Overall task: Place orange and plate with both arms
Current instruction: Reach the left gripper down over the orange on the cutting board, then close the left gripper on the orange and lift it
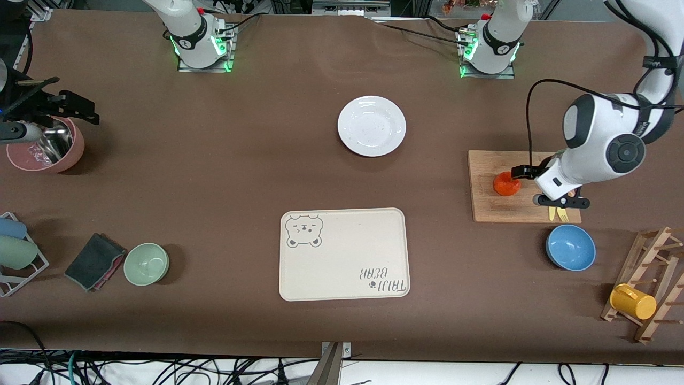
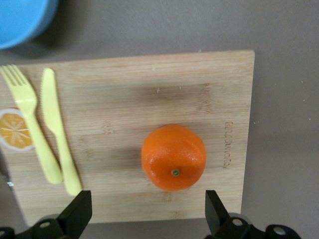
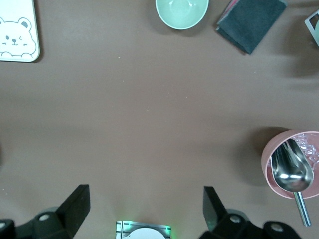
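My left gripper next needs to take hold of the orange by its round body (image 1: 506, 184), so that it can set the orange down on the white plate (image 1: 371, 125).
The orange (image 1: 506, 184) (image 2: 173, 157) sits on a wooden cutting board (image 1: 513, 211) (image 2: 124, 99) toward the left arm's end of the table. My left gripper (image 1: 542, 187) (image 2: 147, 201) hangs open low over the board, the orange just ahead of its fingertips and untouched. The white plate (image 1: 371, 125) lies bare on the table between the two arm bases. My right gripper (image 1: 61, 99) (image 3: 144, 196) waits open and holding nothing above the table beside a pink bowl (image 1: 75, 152) (image 3: 266, 169).
A yellow fork (image 2: 25, 109) and knife (image 2: 57, 124) share the board. Nearer the camera are a blue bowl (image 1: 570, 247), the bear tray (image 1: 342, 254), a green bowl (image 1: 146, 263) and a dark cloth (image 1: 95, 261). A wooden rack holds a yellow mug (image 1: 633, 301).
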